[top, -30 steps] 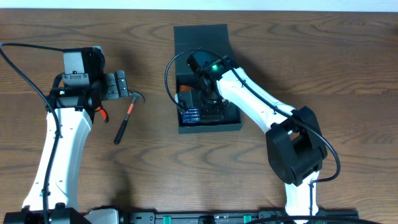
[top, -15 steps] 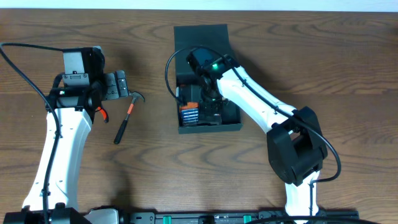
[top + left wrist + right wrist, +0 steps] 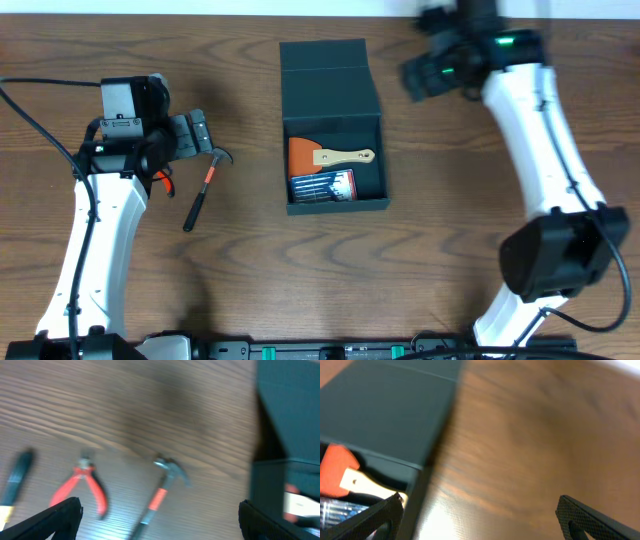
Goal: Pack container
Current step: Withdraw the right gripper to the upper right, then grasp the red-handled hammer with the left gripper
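Note:
The hammer needs to be laid inside the container [image 3: 336, 206], so my left gripper needs to grab it across the red part of its handle [image 3: 209, 175], below the hammer's head. That leaves both ends of the hammer free.
The dark teal container [image 3: 336, 206] stands open at the table's middle, its flap lid [image 3: 325, 65] folded back. Inside lie an orange scraper with a wooden handle [image 3: 330, 157] and a blue packet [image 3: 322, 186]. My right gripper [image 3: 424, 72] is blurred, open and empty, above bare table to the right of the lid; its wrist view shows the container [image 3: 395, 405], the scraper [image 3: 345, 472] and wide-apart fingers [image 3: 480, 525]. My left gripper [image 3: 195, 138] is open and empty above a hammer [image 3: 205, 185]; its fingers [image 3: 160, 530] frame the hammer [image 3: 165, 485].
Red-handled pliers [image 3: 82, 487] lie left of the hammer, partly under my left arm in the overhead view [image 3: 163, 183]. A black-handled tool [image 3: 17, 472] lies further left. The container's wall [image 3: 285, 435] fills the right of the left wrist view.
My right gripper has left the container and swung up to the far right, open. The scraper and blue packet now lie uncovered in the box. The left arm has hardly moved.

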